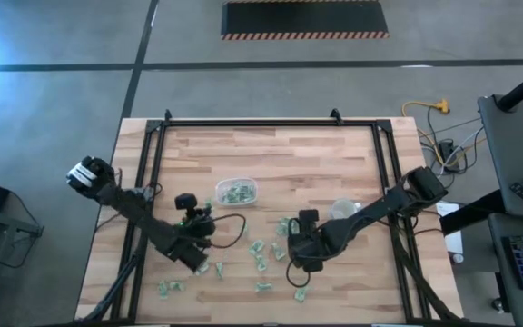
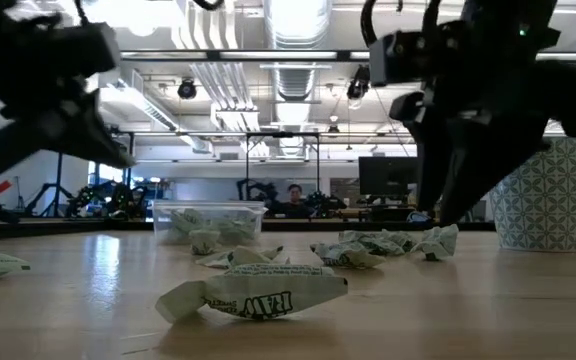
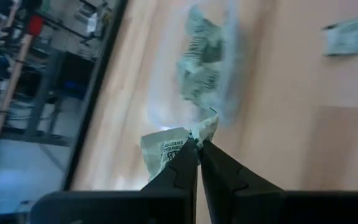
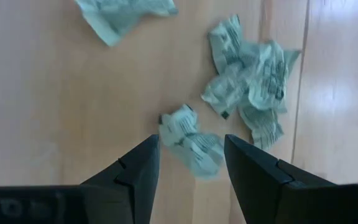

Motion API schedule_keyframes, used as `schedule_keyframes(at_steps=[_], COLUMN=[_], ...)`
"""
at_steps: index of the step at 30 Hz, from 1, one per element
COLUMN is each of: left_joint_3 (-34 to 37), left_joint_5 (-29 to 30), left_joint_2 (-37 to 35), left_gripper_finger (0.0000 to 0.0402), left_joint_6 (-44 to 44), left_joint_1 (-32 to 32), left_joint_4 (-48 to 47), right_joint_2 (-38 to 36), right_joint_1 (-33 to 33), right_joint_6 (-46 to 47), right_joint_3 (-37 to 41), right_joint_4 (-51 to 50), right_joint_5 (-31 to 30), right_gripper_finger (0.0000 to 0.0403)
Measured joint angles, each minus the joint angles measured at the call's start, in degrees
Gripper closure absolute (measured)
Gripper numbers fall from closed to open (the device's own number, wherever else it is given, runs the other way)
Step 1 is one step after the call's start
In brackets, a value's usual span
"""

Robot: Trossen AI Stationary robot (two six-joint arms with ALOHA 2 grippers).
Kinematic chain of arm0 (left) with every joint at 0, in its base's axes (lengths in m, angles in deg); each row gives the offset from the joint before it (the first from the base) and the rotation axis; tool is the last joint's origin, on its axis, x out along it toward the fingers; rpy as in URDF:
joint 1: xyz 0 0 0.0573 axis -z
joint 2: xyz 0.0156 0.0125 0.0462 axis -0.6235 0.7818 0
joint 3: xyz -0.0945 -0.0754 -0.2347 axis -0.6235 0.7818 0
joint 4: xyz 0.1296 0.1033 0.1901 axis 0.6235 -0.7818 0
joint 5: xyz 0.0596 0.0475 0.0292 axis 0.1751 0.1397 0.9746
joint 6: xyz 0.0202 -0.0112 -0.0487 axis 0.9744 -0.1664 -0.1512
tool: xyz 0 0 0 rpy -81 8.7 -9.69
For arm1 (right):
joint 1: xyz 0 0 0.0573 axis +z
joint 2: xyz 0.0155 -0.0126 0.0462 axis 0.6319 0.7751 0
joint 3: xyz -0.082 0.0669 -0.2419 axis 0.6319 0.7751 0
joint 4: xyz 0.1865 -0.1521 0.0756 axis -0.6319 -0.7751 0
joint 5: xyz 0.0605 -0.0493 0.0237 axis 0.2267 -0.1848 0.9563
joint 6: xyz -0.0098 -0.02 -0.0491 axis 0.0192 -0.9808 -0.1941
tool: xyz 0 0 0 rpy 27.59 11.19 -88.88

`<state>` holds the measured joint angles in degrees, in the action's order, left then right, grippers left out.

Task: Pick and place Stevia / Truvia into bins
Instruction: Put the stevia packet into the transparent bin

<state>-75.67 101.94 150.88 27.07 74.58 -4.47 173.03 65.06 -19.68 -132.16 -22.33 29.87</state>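
The right gripper grabs the crumpled packet by its crumpled middle next, to place it into the clear tub.
Pale green and white Stevia / Truvia packets lie scattered crumpled on the wooden table. The clear tub holds several of them, and the round cup stands to its right. My left gripper is near the tub's near left side, shut on one packet. My right gripper points down, open, a finger on either side of a crumpled packet lying on the table, touching nothing. A cluster of packets lies just beyond it. My left gripper pinches the packet by one crumpled end between the very tips of its two fingers. The fingers slant down toward the tub. The rest of the packet sticks out to one side of the fingertips, and it looks lifted clear of the table.
More packets lie near the table's front edge, one close to the low camera. A black metal frame runs along the table's far and side edges. Bare wood lies at the far side behind the tub.
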Motion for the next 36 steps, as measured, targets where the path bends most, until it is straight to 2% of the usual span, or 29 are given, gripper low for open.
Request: schedule_keyframes(at_steps=[3,9,13,18,24,27,32,36], left_joint_3=[0.1,0.5,0.4,0.6,0.6,0.6,0.5,0.1], left_joint_5=[0.2,-0.1,-1.9,-10.3,-11.8,-13.9,-14.1,-14.1], left_joint_2=[0.0,0.0,-0.1,-0.1,-0.1,-0.1,-0.2,-0.2], left_gripper_finger=[0.0401,0.0402,0.0402,0.0401,0.0396,0.0369,0.0294,0.0244], left_joint_6=[6.6,26.3,35.1,40.1,42.4,43.7,43.3,43.1], left_joint_1=[-3.8,-10.9,-15.8,-22.1,-24.7,-24.8,-24.8,-24.6], left_joint_4=[3.8,17.5,22.0,24.4,25.2,25.5,25.4,25.4], right_joint_2=[0.0,0.0,-0.1,-0.2,-0.2,-0.2,-0.2,-0.2], right_joint_1=[0.0,0.0,0.0,0.0,0.0,0.0,0.0,0.0], right_joint_6=[1.1,1.6,2.4,2.4,1.6,1.5,1.5,1.2], right_joint_3=[1.6,5.3,6.9,7.3,6.5,6.6,7.0,7.0], right_joint_4=[1.0,5.2,6.4,6.6,6.5,6.5,6.8,7.3], right_joint_5=[-0.2,-0.2,-0.3,-0.3,-0.3,-0.9,-1.0,-1.0], right_gripper_finger=[0.0232,0.0232,0.0232,0.0232,0.0232,0.0232,0.0233,0.0263])
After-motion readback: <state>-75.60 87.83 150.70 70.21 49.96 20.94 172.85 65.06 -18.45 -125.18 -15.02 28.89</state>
